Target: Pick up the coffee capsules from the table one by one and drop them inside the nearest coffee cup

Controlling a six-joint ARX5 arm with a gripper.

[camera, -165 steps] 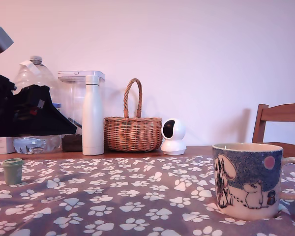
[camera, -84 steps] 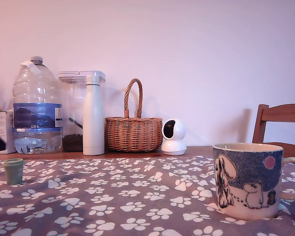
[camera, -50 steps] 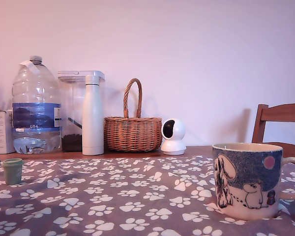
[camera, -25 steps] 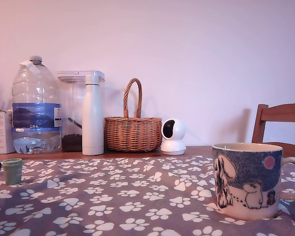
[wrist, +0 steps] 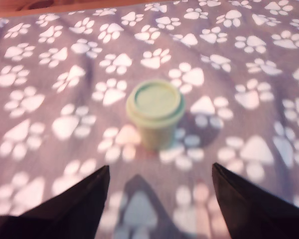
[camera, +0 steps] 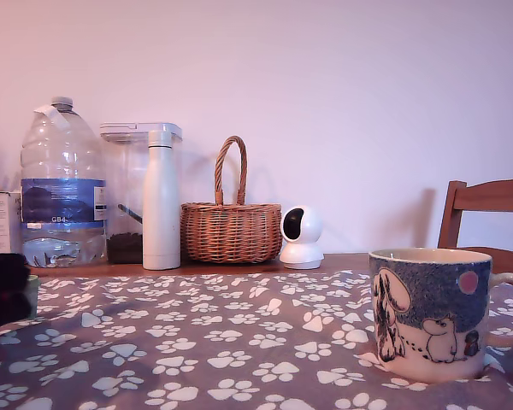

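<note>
The robot's gripper will next drop the sage-green capsule inside the blue coffee cup, and for that it will grip the capsule by its tapered body (wrist: pixel 157 135).
A pale sage-green coffee capsule (wrist: pixel 155 112) stands upright on the paw-print cloth of the table (wrist: pixel 50 74), a short way ahead of my gripper (wrist: pixel 159 174). The gripper is open, its two dark fingertips (wrist: pixel 94 186) spread wider than the capsule and apart from it. In the exterior view the gripper (camera: pixel 4 286) is a dark shape at the far left edge, covering most of the capsule; only a sliver of green (camera: pixel 35 290) shows. The coffee cup (camera: pixel 432 312), blue with white cartoon figures and a pink dot, stands at the exterior view's lower right, far from the gripper.
Along the back edge stand a large water bottle (camera: pixel 61 184), a clear container (camera: pixel 132 192), a white bottle (camera: pixel 161 201), a wicker basket (camera: pixel 231 226) and a small white camera (camera: pixel 302 237). A wooden chair back (camera: pixel 487 209) rises behind the cup.
The gripper has come down into the exterior view at the far left and now covers the capsule, which stood in plain sight before. Cup and capsule have not moved.
</note>
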